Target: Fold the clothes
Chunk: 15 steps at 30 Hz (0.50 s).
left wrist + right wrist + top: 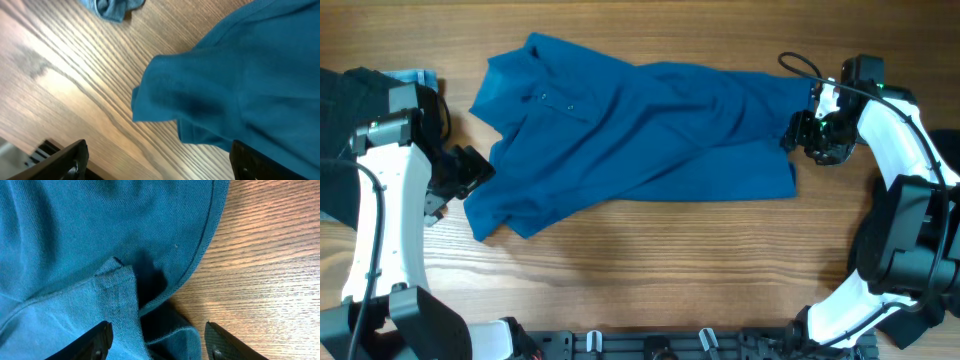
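My left gripper grabs the shirt's sleeve corner (483, 228) (145, 109) next, opposite my right gripper's hem edge, to spread the shirt out for folding.
The teal-blue collared shirt (640, 130) lies spread and wrinkled across the table, with its collar and placket (545, 95) at the upper left. My left gripper (465, 172) is open at the shirt's left edge. In the left wrist view the left gripper (160, 148) is over bare wood, just below a sleeve corner (165, 95). My right gripper (798, 132) is open at the shirt's right end. In the right wrist view the right gripper (159, 328) straddles a folded hem edge (120, 295) without closing on it.
A light-blue denim piece (417, 77) and black garments (355, 85) lie at the far left edge; the denim also shows in the left wrist view (112, 7). Bare wooden table (650, 270) lies in front of the shirt.
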### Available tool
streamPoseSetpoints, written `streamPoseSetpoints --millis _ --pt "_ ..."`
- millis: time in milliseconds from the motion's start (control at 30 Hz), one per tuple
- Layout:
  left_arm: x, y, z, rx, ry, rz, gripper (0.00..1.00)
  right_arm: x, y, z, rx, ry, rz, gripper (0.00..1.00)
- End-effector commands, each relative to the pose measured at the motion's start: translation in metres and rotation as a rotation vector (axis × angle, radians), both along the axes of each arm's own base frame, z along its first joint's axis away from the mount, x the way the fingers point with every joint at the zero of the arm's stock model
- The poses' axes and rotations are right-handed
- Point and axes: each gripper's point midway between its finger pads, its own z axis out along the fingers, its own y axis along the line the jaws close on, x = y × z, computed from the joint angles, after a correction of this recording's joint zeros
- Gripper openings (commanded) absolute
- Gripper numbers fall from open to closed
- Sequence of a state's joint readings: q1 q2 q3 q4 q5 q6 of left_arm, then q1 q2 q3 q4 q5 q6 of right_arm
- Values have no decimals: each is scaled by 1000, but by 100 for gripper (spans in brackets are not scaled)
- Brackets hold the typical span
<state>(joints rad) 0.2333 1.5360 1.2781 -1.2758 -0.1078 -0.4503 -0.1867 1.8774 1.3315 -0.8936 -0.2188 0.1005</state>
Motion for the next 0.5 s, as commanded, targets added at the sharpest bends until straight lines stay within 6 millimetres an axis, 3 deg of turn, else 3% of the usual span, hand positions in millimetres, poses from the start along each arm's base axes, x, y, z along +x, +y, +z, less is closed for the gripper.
streamPoseSetpoints --millis 0,367,467 --pt "0 4 -16 -2 71 -102 90 -1 -4 -1 -19 4 -11 64" --pt "-1 -4 -65 -95 236 -133 90 0 -4 -1 -20 0 -9 65" --pt "-2 -11 -71 -141 257 -129 83 0 -4 -1 -20 -1 -9 65"
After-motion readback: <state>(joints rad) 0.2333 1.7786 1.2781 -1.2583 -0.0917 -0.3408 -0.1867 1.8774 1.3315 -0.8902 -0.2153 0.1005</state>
